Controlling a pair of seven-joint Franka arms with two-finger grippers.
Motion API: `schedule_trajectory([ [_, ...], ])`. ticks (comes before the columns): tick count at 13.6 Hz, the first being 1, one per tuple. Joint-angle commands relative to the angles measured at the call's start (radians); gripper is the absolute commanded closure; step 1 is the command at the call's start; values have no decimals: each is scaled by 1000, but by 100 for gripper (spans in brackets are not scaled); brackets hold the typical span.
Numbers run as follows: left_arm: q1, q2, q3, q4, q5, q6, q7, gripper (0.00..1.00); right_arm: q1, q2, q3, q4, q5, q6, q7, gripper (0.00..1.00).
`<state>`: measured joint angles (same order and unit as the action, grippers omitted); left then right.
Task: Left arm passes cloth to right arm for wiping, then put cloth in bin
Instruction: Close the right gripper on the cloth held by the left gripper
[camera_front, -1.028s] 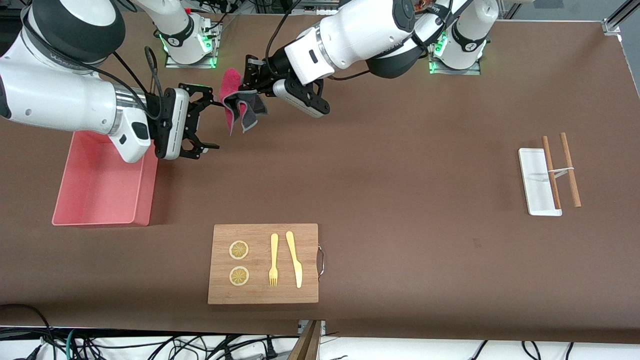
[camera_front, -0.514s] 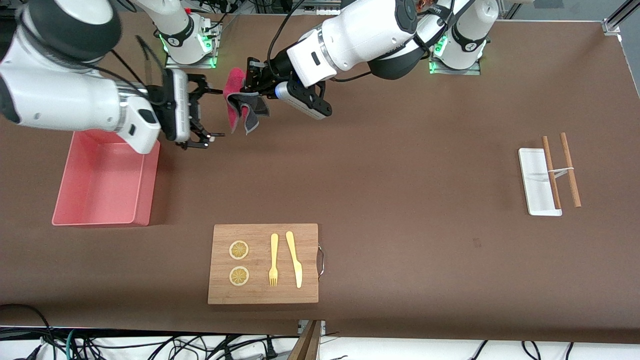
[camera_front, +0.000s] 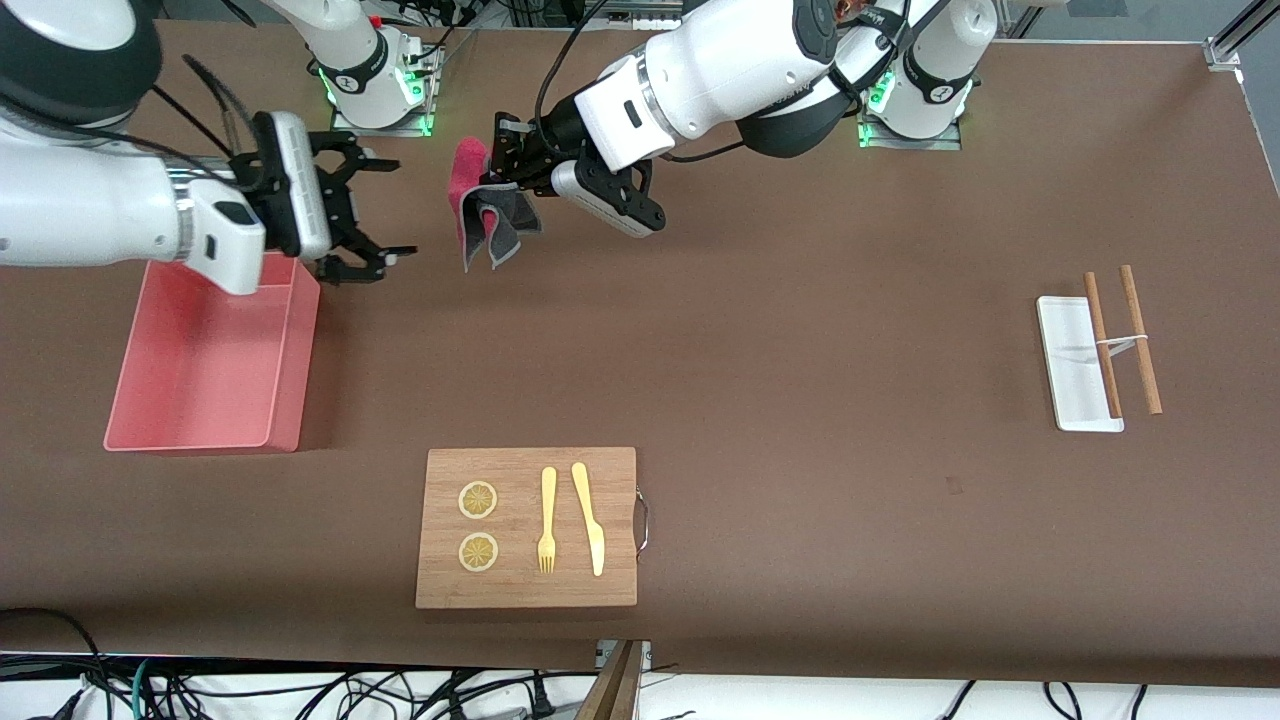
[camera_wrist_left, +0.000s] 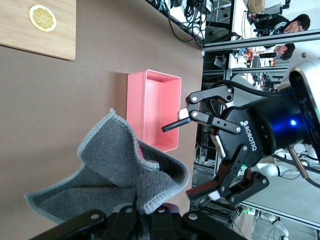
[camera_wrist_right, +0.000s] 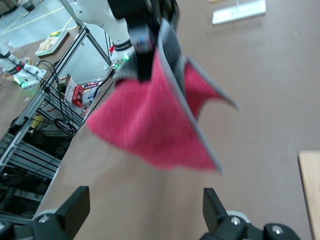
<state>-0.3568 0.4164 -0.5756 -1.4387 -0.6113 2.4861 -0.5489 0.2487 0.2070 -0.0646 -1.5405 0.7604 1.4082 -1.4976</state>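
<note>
My left gripper is holding the cloth's other end, so my right gripper will grab the cloth (camera_wrist_right: 145, 117) by its loose hanging edge (camera_wrist_right: 184, 165) next.
The cloth (camera_front: 483, 212), crimson-pink on one face and dark grey on the other, hangs in the air over the table near the robots' bases. My left gripper (camera_front: 507, 165) is shut on its upper edge. The left wrist view shows the grey face (camera_wrist_left: 115, 175) bunched at my left gripper (camera_wrist_left: 147, 220), with the right gripper (camera_wrist_left: 190, 157) open past it. My right gripper (camera_front: 385, 210) stands open beside the cloth, apart from it, by a corner of the pink bin (camera_front: 190, 370). In the right wrist view the pink face (camera_wrist_right: 150, 125) hangs ahead of my right gripper (camera_wrist_right: 145, 205), with nothing between the fingers.
A wooden cutting board (camera_front: 610, 480) with two lemon slices, a yellow fork and a knife lies near the front camera. A white rack (camera_front: 1065, 350) with two wooden bars (camera_front: 1140, 340) sits toward the left arm's end.
My right gripper, still open, has drawn back from the cloth toward the right arm's end and turned. The left gripper and the cloth have barely moved.
</note>
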Motion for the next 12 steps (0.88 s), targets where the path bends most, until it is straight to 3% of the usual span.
schedule_trajectory([
  [1,7,-19,2,3,-7,-15,-12,100,27,3,-3,23,22,31,-67,0],
  [12,9,-25,2,-6,-7,-15,-16,100,58,51,-4,20,40,89,-62,0],
])
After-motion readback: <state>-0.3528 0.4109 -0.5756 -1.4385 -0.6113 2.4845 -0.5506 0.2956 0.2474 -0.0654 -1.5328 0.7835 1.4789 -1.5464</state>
